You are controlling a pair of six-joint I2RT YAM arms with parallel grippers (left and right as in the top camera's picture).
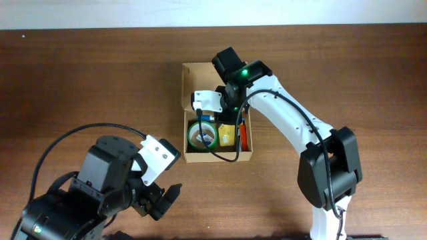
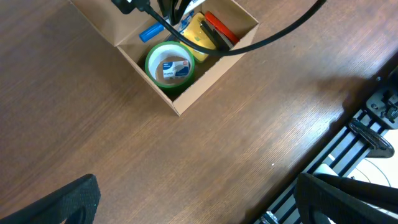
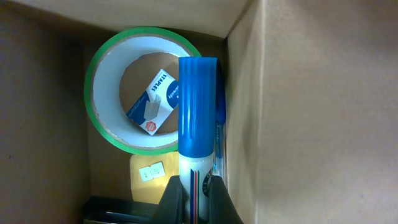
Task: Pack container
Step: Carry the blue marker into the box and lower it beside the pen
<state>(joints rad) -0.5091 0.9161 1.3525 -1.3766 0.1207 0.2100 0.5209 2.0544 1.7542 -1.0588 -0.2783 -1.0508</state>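
Note:
The white marker is beside the box's cardboard side and over the tape roll's edge. It would end up inside the box, so the right gripper needs to let go of it now.
The container (image 1: 217, 157) is an open tan cardboard box at mid-table, with its flap lid (image 1: 197, 75) folded back. Inside lie a green tape roll (image 1: 202, 134) ringing a small staples box (image 3: 155, 102), a yellow item (image 1: 228, 136) and a red item (image 1: 243, 137). My right gripper (image 3: 197, 186) reaches down into the box and is shut on a white marker with a blue cap (image 3: 197, 112), held beside the cardboard wall (image 3: 311, 112) and over the roll's edge. My left gripper (image 1: 165, 201) is open over bare table, nearer the front than the box, its fingertips (image 2: 69, 202) far apart.
A black cable (image 2: 255, 43) from the right arm drapes across the box. A dark object (image 3: 118, 210) lies in the box below the yellow item. The table's edge and black rails (image 2: 367, 134) show at the right of the left wrist view.

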